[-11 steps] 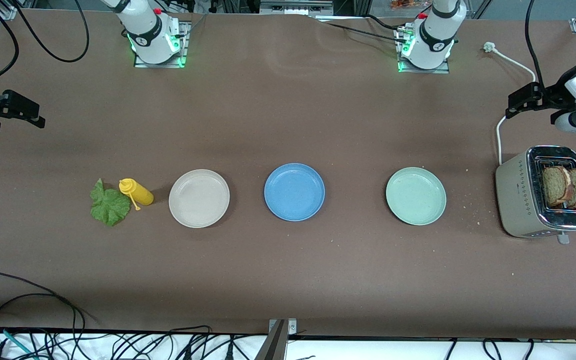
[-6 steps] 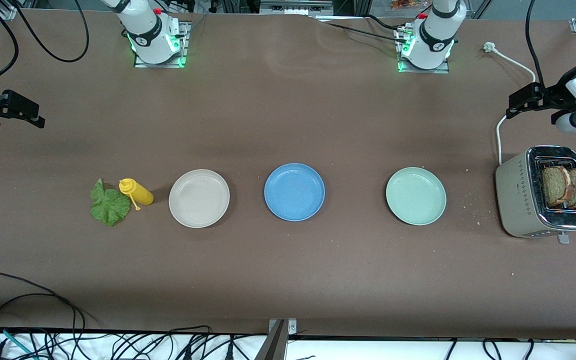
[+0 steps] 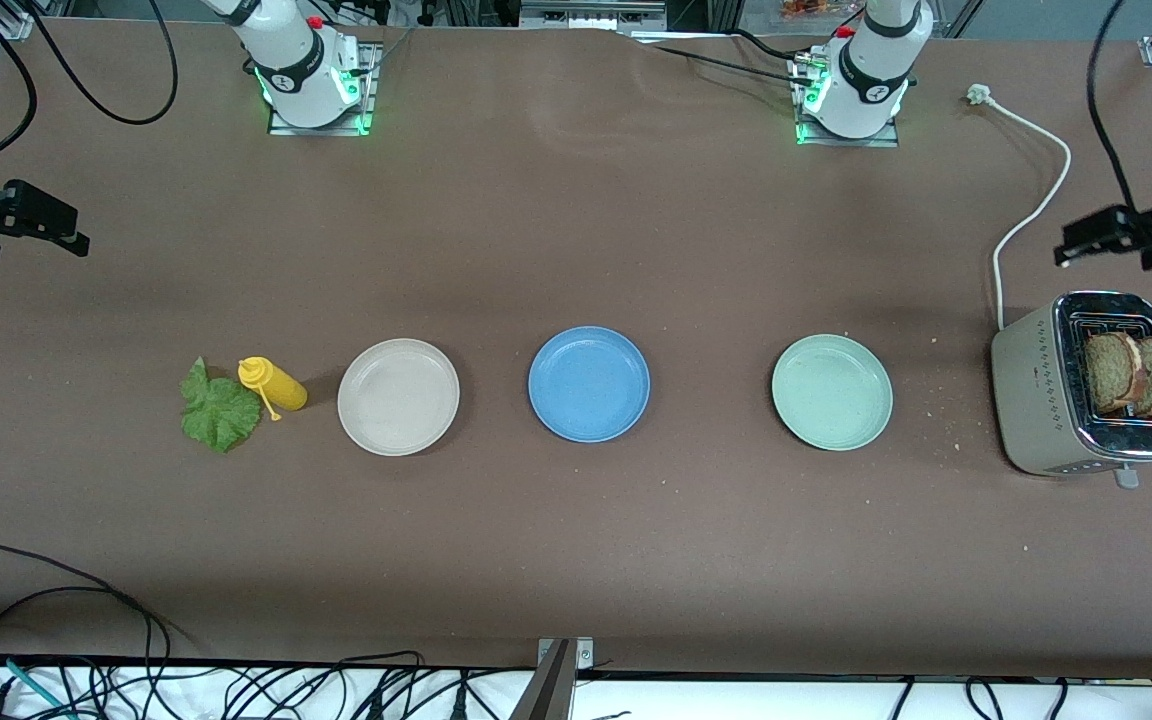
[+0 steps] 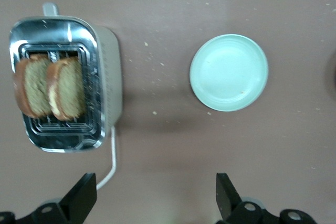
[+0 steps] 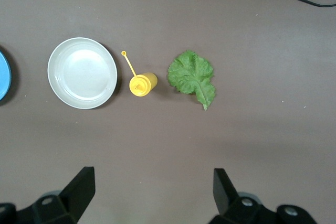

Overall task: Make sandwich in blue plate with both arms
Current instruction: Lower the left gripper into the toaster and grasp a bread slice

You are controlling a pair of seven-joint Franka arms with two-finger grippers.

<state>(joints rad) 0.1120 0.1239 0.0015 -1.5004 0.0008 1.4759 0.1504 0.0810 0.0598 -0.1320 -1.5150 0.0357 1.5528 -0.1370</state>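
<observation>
I should grab a bread slice by its exposed crust edge (image 3: 1136,366) with my left gripper next, to start the sandwich in the blue plate (image 3: 588,384).
The blue plate (image 3: 588,384) sits bare mid-table, its edge (image 5: 2,74) just showing in the right wrist view. The sandwich's parts lie apart. Two brown bread slices (image 3: 1131,372) (image 4: 50,85) stand in the toaster (image 3: 1046,400) at the left arm's end. A green lettuce leaf (image 3: 219,408) (image 5: 193,75) lies flat at the right arm's end. My left gripper (image 3: 1071,245) (image 4: 156,198) hangs open and holds nothing, above the table by the toaster's white cord (image 4: 107,169). My right gripper (image 3: 71,232) (image 5: 152,195) waits open over bare table at its own end.
A beige plate (image 3: 398,396) (image 5: 82,72) and a pale green plate (image 3: 832,392) (image 4: 229,72) flank the blue one. A yellow squeeze bottle (image 3: 273,384) (image 5: 143,84) lies between the lettuce and the beige plate. Crumbs dot the table near the toaster.
My left arm has swung toward the table's end, bringing its gripper closer to the toaster. The right arm has barely moved. Nothing on the table has shifted.
</observation>
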